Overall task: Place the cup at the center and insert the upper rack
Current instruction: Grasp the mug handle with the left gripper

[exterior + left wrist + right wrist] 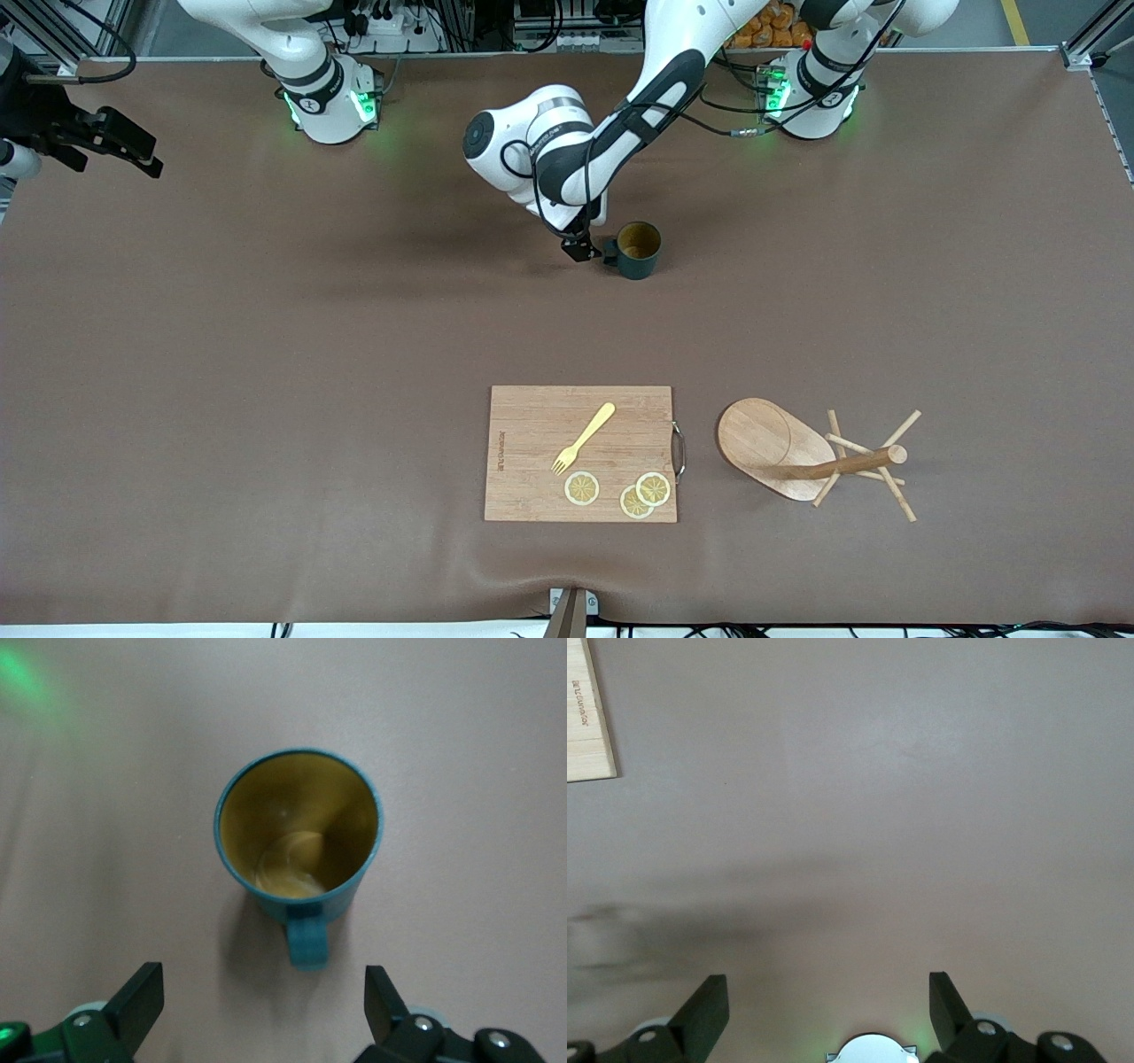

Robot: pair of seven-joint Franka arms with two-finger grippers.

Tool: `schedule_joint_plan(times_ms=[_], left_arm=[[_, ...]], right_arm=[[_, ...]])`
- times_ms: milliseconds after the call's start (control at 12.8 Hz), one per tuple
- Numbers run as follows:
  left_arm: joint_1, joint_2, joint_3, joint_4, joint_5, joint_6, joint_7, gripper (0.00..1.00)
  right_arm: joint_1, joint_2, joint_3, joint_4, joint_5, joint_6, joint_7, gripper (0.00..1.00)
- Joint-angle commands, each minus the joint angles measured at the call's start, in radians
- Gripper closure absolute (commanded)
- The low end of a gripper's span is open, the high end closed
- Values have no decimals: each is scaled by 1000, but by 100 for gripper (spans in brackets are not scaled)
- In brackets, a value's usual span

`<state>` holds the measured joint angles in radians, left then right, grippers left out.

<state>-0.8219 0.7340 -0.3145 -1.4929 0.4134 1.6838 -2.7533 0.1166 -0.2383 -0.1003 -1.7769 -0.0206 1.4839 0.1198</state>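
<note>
My left gripper is to grab the cup by its handle (609, 253) next, so the cup's opening (640, 240) stays free for the upper rack.
The cup (638, 250), dark teal with a tan inside, stands upright on the brown table, its handle turned toward the right arm's end. My left gripper (580, 246) hangs low just beside that handle, open and empty. In the left wrist view the cup (299, 828) is a little past the gripper (264, 1001), and its handle points at the gap between the jaws without touching them. The upper rack (797, 447), a wooden mug tree, stands upright on its base nearer the front camera. My right gripper (137, 151) waits high over its own end of the table, open and empty (828, 1005).
A wooden cutting board (532, 425) lies beside the rack, nearer the front camera than the cup. On it are a yellow fork (583, 437) and three lemon slices (582, 488). A corner of the board (586, 718) shows in the right wrist view.
</note>
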Motion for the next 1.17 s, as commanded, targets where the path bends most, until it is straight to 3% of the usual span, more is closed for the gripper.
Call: schedule_joint_plan(times_ms=[0,390,547,781,1093], left_arm=[[-48,36,15,52,21,-26,-140,0],[-184,128,165,137,61,-29,-131,0],[-194,136,178,145,59,-30,-129,0],[-194,151,181,148,64,-30,-102,13],[-192,163,198,142,53,-70,-100,14]], right_arm=[[-24,14,19,24,-15,-14,-2,0],[-23,17,19,19,-15,-16,-2,0],[-23,17,19,19,-15,-16,-2,0],[-23,17,19,19,-15,-16,-2,0],[-23,17,19,19,-15,-16,-2,0]])
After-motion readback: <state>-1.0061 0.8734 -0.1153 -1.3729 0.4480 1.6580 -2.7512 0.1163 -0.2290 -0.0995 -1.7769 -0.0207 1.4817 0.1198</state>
